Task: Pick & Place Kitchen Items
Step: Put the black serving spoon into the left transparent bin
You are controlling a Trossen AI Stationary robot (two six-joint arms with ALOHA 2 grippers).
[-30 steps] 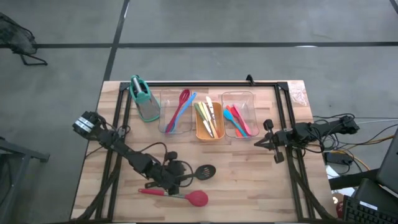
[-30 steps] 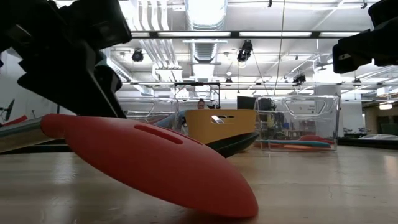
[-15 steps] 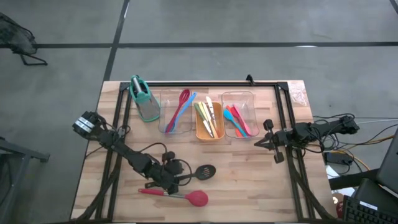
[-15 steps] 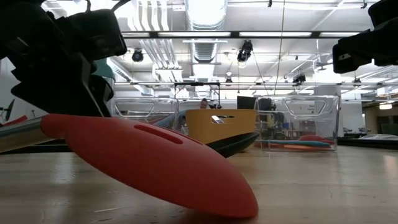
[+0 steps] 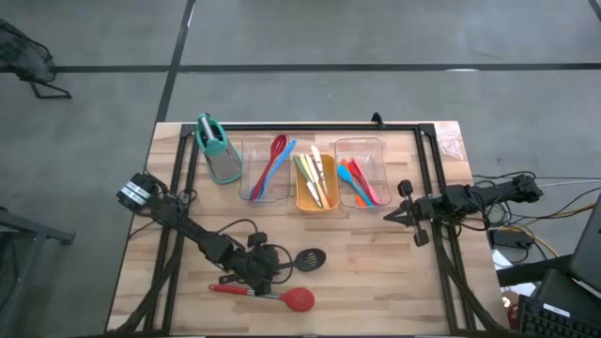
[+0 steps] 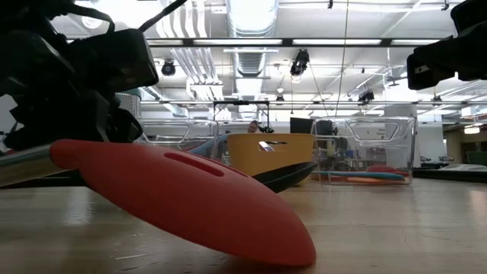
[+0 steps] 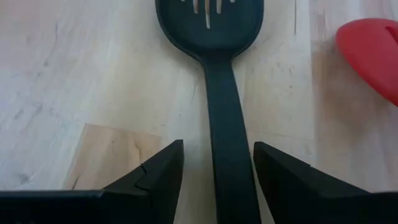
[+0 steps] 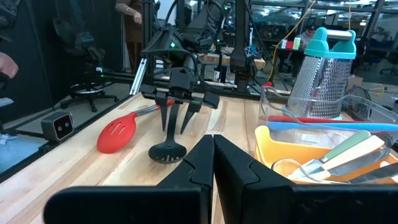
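Observation:
My left gripper needs to grab the black slotted spoon by its handle (image 7: 227,124) next, so that the spoon can go into a clear tray.
A black slotted spoon (image 5: 305,258) lies flat on the table at the near middle, and its handle (image 7: 229,155) points toward my left gripper. My left gripper (image 5: 268,268) is open and points down over it. Its two fingers (image 7: 158,174) stand on either side of the handle without touching it. This also shows in the right wrist view (image 8: 180,118). A red-headed spoon (image 5: 286,298) lies flat on the table nearer the near edge. My right gripper (image 5: 392,215) is shut and empty, held above the table at the right.
At the far middle stand a clear tray (image 5: 265,169) with a red and a blue spoon, an orange tray (image 5: 315,183) with pale utensils, and a clear tray (image 5: 362,174) with small coloured ones. A teal-and-grey grater (image 5: 218,148) stands to their left.
My left gripper has gone down toward the black spoon's handle. The spoons have stayed where they were.

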